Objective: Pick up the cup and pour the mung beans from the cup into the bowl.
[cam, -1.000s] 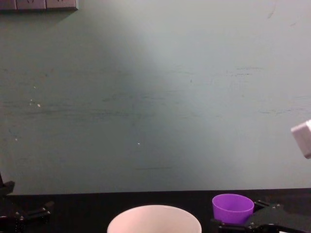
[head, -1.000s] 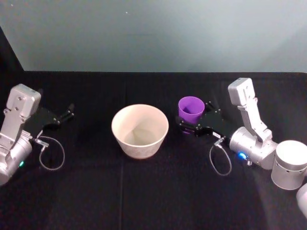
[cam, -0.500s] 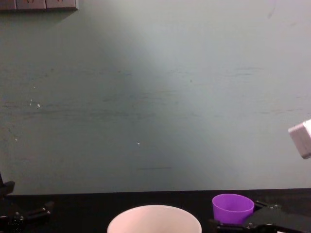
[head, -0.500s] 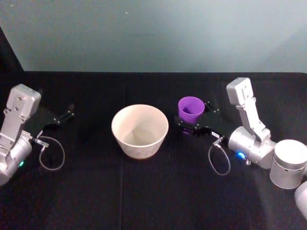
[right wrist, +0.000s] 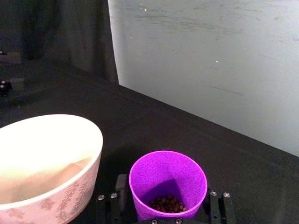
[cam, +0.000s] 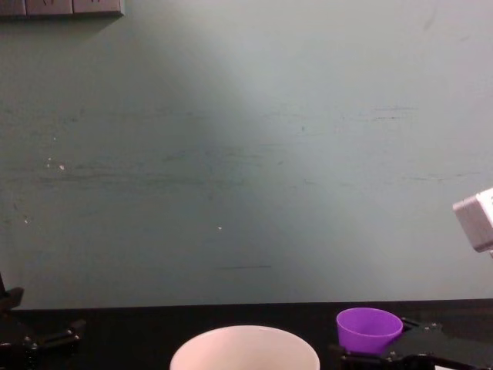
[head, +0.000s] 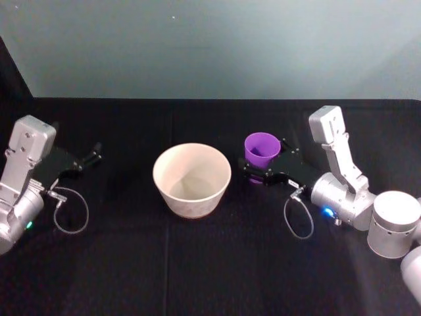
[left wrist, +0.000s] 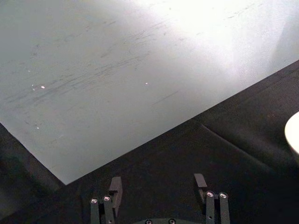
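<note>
I will next pick up the cup by its outer side with my right gripper. This leaves the purple cup's open rim free to pour mung beans into the bowl.
The purple cup stands upright on the black table, just right of the white bowl. In the right wrist view the cup holds dark mung beans at its bottom. My right gripper is open, with one finger on each side of the cup low down, and narrow gaps still show. From the chest view the cup stands beside the bowl's rim. My left gripper rests open and empty at the far left, well away from the bowl.
A pale wall runs along the table's far edge. Loose cable loops hang by each wrist, one by the right arm and one by the left. The bowl is close beside the cup in the right wrist view.
My right arm has shifted slightly to the left, bringing its fingers a little farther along the cup. The cup, the bowl and the left arm have not moved.
</note>
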